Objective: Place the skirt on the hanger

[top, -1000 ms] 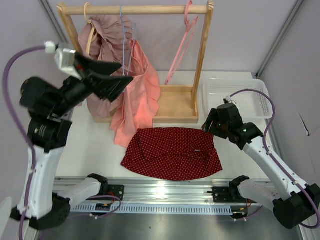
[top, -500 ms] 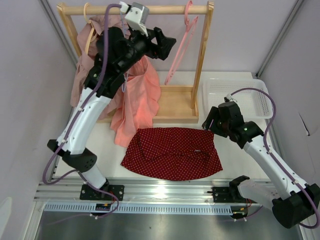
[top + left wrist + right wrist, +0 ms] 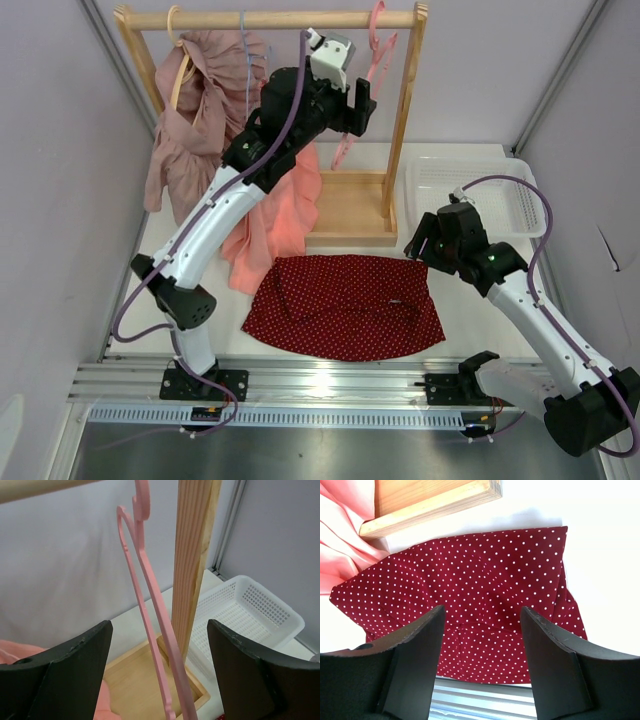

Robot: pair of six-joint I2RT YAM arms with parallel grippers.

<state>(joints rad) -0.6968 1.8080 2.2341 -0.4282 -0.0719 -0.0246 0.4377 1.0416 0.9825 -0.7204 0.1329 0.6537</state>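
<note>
My left gripper has its fingers apart around the thin pink hanger, so the hanger would stay hooked on the rack's bar if I moved my left gripper sideways now.
The dark red polka-dot skirt lies flat on the table in front of the wooden rack; the right wrist view shows it spread out. The thin pink hanger hangs at the right end of the rail. My left gripper is raised beside it and open. In the left wrist view the hanger runs down between the open fingers of that gripper without touching them. My right gripper hovers open above the skirt's right edge, and nothing is held between its fingers.
The wooden rack also carries a dusty-pink garment, a salmon-pink garment, a light blue hanger and a tan hanger. A white basket stands right of the rack post.
My left arm swung from the far left across the rack to the pink hanger at the right end, staying open. The right arm and the skirt have not moved.
</note>
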